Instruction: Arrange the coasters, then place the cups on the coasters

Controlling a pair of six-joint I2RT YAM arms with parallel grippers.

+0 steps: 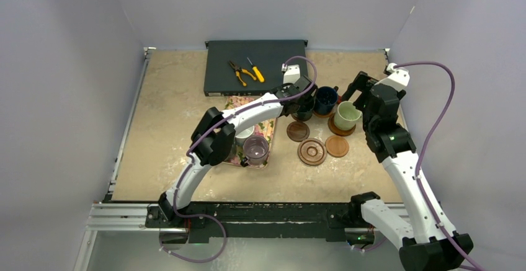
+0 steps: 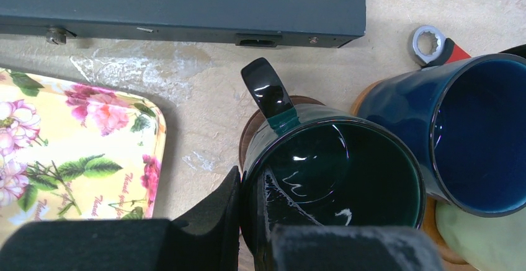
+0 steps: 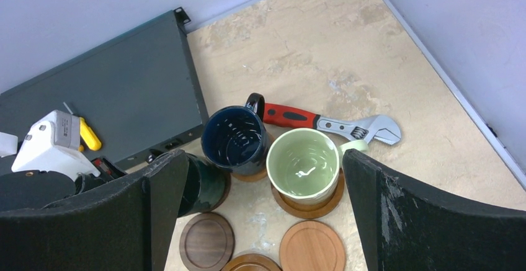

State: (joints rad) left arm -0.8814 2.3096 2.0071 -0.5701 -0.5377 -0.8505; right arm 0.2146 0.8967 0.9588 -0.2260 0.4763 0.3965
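Observation:
My left gripper should release the slightly leaning dark teal cup: its base is over the dark brown coaster (image 2: 249, 133), so it would land there.
My left gripper (image 1: 301, 95) (image 2: 260, 234) is shut on the wall of the dark teal cup (image 1: 303, 107) (image 2: 335, 172), one finger outside and one inside. That cup is over a dark brown coaster (image 2: 249, 133). Beside it, the navy cup (image 1: 325, 99) (image 3: 236, 139) stands on a tan coaster. The pale green cup (image 1: 347, 115) (image 3: 304, 162) rests on a reddish-brown coaster (image 3: 310, 208). My right gripper (image 1: 361, 96) (image 3: 267, 172) hangs open above them, holding nothing. Three bare coasters lie nearer: dark brown (image 1: 298, 131), ringed reddish-brown (image 1: 312, 151), tan (image 1: 337, 146).
A floral tray (image 1: 231, 105) (image 2: 74, 141) on the left holds a purplish cup (image 1: 255, 150) and a white cup (image 1: 243, 136). A black box (image 1: 255, 66) with pliers and a screwdriver sits at the back. A red-handled wrench (image 3: 322, 122) lies behind the cups.

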